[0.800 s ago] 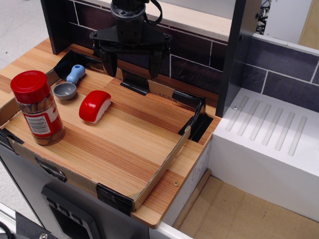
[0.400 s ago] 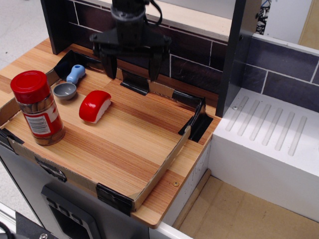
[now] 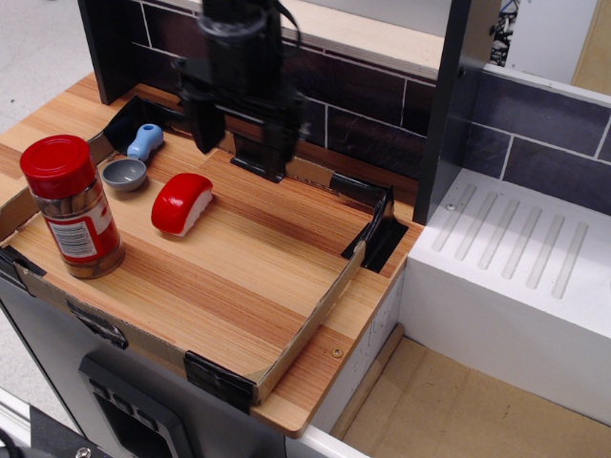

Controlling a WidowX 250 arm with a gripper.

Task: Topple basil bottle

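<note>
My gripper grabs the cinnamon bottle (image 3: pixel 73 206) by its wide red cap (image 3: pixel 59 164) next, to topple the bottle.
The cinnamon bottle (image 3: pixel 73 206) stands upright at the front left of the wooden board. It is a clear jar with a wide red cap, a red-and-white label and brownish contents. My black gripper (image 3: pixel 237 153) hangs open above the back of the board, well to the right of and behind the bottle. Its two fingers (image 3: pixel 202 129) point down with a gap between them. It holds nothing.
A red-and-white sushi toy (image 3: pixel 181 202) lies between gripper and bottle. A grey measuring spoon with a blue handle (image 3: pixel 134 160) lies at the back left. A low cardboard rim (image 3: pixel 315 320) edges the board. A dark tile wall (image 3: pixel 372 119) is behind, a white drain rack (image 3: pixel 520 258) to the right.
My gripper has turned about its vertical axis and come a little lower and to the left. Its fingers now appear closer together in view. The bottle, sushi and spoon have not moved.
</note>
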